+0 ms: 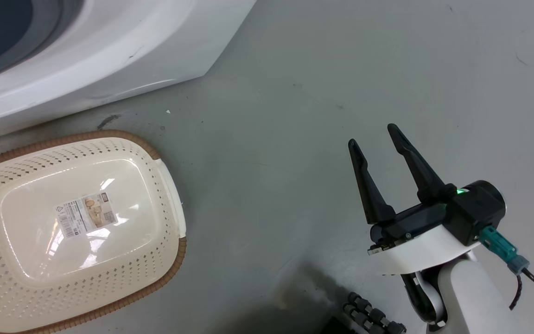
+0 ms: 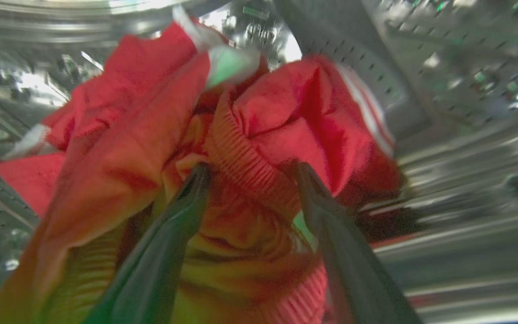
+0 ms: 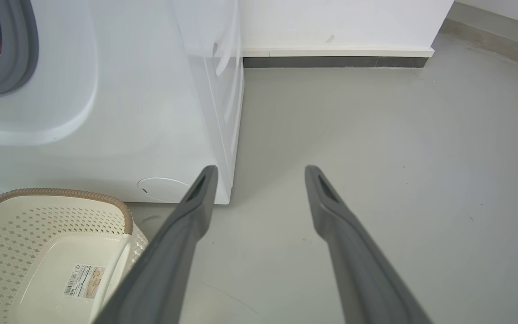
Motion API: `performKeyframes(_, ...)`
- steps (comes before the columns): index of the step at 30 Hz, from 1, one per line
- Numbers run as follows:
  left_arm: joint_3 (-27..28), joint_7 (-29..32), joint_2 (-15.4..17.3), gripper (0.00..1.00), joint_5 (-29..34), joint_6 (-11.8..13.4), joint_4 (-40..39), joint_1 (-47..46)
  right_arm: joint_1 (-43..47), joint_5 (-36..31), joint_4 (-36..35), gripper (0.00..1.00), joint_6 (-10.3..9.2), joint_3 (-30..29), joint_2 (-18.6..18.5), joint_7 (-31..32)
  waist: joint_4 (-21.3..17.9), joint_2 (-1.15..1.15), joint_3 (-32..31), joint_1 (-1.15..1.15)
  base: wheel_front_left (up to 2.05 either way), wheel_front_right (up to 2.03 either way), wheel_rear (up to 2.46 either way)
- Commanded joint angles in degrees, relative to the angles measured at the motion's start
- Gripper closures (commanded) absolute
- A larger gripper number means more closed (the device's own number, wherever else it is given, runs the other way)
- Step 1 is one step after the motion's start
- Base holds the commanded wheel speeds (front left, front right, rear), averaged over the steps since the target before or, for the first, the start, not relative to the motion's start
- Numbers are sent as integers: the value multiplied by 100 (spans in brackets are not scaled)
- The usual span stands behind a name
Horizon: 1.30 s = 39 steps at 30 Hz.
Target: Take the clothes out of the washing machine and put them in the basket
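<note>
My left gripper pinches the clothes by their ribbed fold (image 2: 250, 165) next. That fold stands up while the fabric (image 2: 127, 137) around it lies slack in the drum.
The clothes (image 2: 151, 135), a bright red bundle with white patches and ribbed cuffs, lie inside the washing machine's steel drum (image 2: 466, 67). My left gripper (image 2: 253, 167) is open, its two fingers pressed into the fabric with a red fold between them. The white washing machine (image 1: 109, 51) stands at the upper left, and its grey-rimmed porthole (image 3: 16, 67) shows a strip of red inside. The cream basket (image 1: 123, 139) sits on the floor in front of the machine, holding nothing but its paper label. My right gripper (image 1: 372, 134) hovers open over bare floor, to the right of the basket.
Grey floor (image 1: 295, 93) stretches to the right of the machine. A white wall with a dark skirting strip (image 3: 331, 60) runs behind it. A green plug and black cable (image 1: 503, 250) hang from my right wrist. Dark parts of my base (image 1: 369, 320) show at the bottom edge.
</note>
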Motion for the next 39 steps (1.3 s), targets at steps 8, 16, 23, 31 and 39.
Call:
performKeyframes(8, -233, 854, 273, 100, -192, 63, -176, -139, -184, 138, 128, 0, -4, 127, 17, -93, -53, 0, 62, -1, 0, 0, 0)
performKeyframes(16, -107, 377, 261, 100, -319, 570, -755, 320, -182, 141, 199, 0, -4, 18, 17, -129, -46, 0, -91, -1, 0, 0, 0)
performKeyframes(23, 141, -947, -21, 100, -580, 1104, -1222, 926, -50, 68, 243, 0, -4, -157, 17, -70, 72, 0, -421, -1, 0, 0, 0)
performKeyframes(31, 541, -2883, -600, 100, -1205, 1346, -998, 1981, 121, -33, 307, 0, -4, -254, 13, 60, 231, 0, -1236, -1, 0, 0, 0)
performKeyframes(39, 844, -3958, -1027, 100, -1709, 1171, -471, 2799, 523, -223, 293, 0, -4, -412, 13, 334, 389, 0, -2202, -1, 0, 0, 0)
